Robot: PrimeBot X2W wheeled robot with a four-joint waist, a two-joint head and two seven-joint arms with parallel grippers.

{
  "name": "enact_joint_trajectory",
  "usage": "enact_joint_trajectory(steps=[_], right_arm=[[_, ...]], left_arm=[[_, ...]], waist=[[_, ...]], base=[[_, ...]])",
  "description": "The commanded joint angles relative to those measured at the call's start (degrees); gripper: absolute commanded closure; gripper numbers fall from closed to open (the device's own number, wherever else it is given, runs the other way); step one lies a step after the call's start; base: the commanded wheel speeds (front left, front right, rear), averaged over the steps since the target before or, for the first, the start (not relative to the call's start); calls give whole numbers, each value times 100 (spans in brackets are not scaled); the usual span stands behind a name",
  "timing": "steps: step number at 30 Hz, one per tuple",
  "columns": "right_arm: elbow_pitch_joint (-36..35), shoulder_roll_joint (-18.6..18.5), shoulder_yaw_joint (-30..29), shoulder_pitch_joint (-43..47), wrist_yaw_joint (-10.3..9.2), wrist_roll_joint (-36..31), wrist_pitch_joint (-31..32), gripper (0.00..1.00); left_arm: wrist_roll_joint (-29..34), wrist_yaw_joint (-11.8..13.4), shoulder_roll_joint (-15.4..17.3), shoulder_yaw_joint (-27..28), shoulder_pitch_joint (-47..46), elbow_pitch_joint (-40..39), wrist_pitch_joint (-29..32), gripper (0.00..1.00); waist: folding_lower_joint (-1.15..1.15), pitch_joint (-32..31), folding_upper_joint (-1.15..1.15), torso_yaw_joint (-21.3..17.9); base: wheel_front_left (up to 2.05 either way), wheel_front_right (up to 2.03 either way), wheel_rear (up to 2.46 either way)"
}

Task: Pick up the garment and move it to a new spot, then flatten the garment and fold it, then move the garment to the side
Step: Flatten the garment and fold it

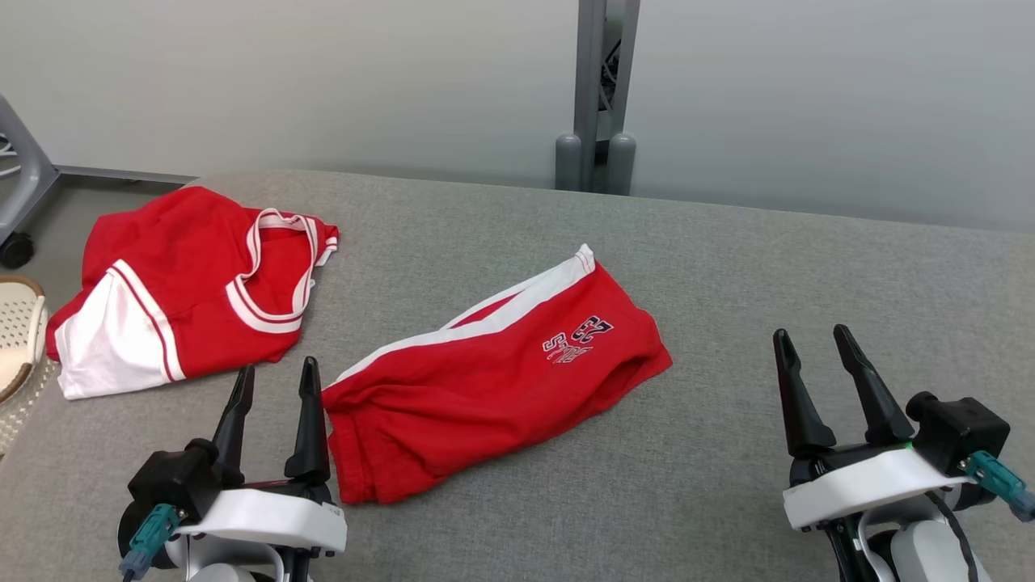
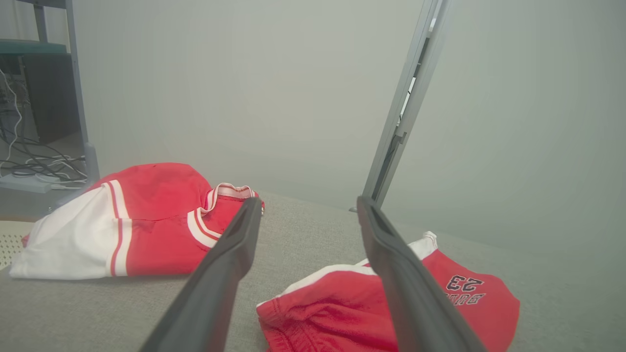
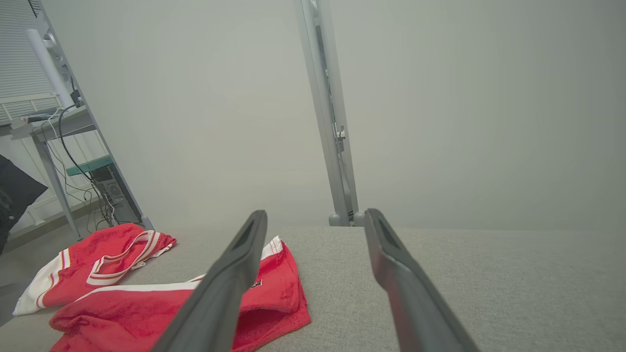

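Note:
The right gripper grips the shorts [image 1: 493, 372] by the leg hem [image 1: 654, 335] beside the print next, as the hem bulges up open while the rest lies slack.
Red shorts [image 1: 493, 372] with a white side stripe and a "23" print lie crumpled in the middle of the grey table; they also show in the left wrist view [image 2: 352, 313] and the right wrist view [image 3: 161, 308]. A red jersey [image 1: 186, 283] with white trim lies at the far left [image 2: 132, 220] [image 3: 93, 266]. My left gripper [image 1: 276, 378] stands open at the lower left, its right finger close beside the shorts' near corner, holding nothing. My right gripper [image 1: 813, 339] stands open at the lower right, well apart from both garments.
The grey padded table [image 1: 728, 275] has bare room on its right half. A grey post [image 1: 597, 89] stands behind the far edge. A woven basket [image 1: 16, 339] sits off the left edge, and a wheeled stand leg [image 1: 20, 186] is at the far left.

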Motion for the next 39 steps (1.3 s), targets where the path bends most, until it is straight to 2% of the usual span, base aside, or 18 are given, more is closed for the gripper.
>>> enact_joint_trajectory(steps=[1, 4, 7, 9, 11, 13, 19, 27, 39], right_arm=[[-32, -17, -1, -11, -2, 69, 51, 0], [1, -17, 70, -80, -2, 522, 348, 0], [85, -22, 136, -171, -2, 1704, 822, 0], [240, -19, 156, -260, -2, 2244, 1257, 0], [646, -21, 65, -451, -1, 2854, 1922, 0], [1013, -25, -90, -632, -2, 3152, 2265, 0], [2428, -16, -532, -1424, -1, 3398, 2923, 0], [4218, -16, -768, -2603, -1, 3663, 2921, 0], [5498, 11, -527, -3542, -1, 4001, 2407, 0]], left_arm=[[37, -40, 22, 37, -78, 14, -25, 0], [94, -129, -1, 65, -123, 57, -25, 0], [56, -172, -6, 6, -137, 73, -25, 0], [32, -164, -5, -64, -121, 86, -25, 0], [-16, -136, -3, -163, -111, 102, -25, 0], [-48, -121, -3, -233, -162, 104, -25, 0], [-113, -86, -5, -437, -248, 140, -25, 0], [-203, -19, -5, -581, -331, 153, -25, 0], [-283, 17, -4, -711, -449, 47, -25, 0]], waist=[[0, 10, 0, 32], [0, 51, 0, 119], [0, 121, 0, 217], [0, 166, 0, 286], [0, 242, 0, 411], [0, 307, 0, 511], [0, 495, 0, 828], [0, 664, 0, 1262], [0, 989, 0, 1555]], base=[[0, 0, 0], [0, 0, 0], [0, 0, 0], [0, 0, 0], [0, 0, 0], [0, 0, 0], [0, 0, 0], [0, 0, 0], [0, 0, 0]])
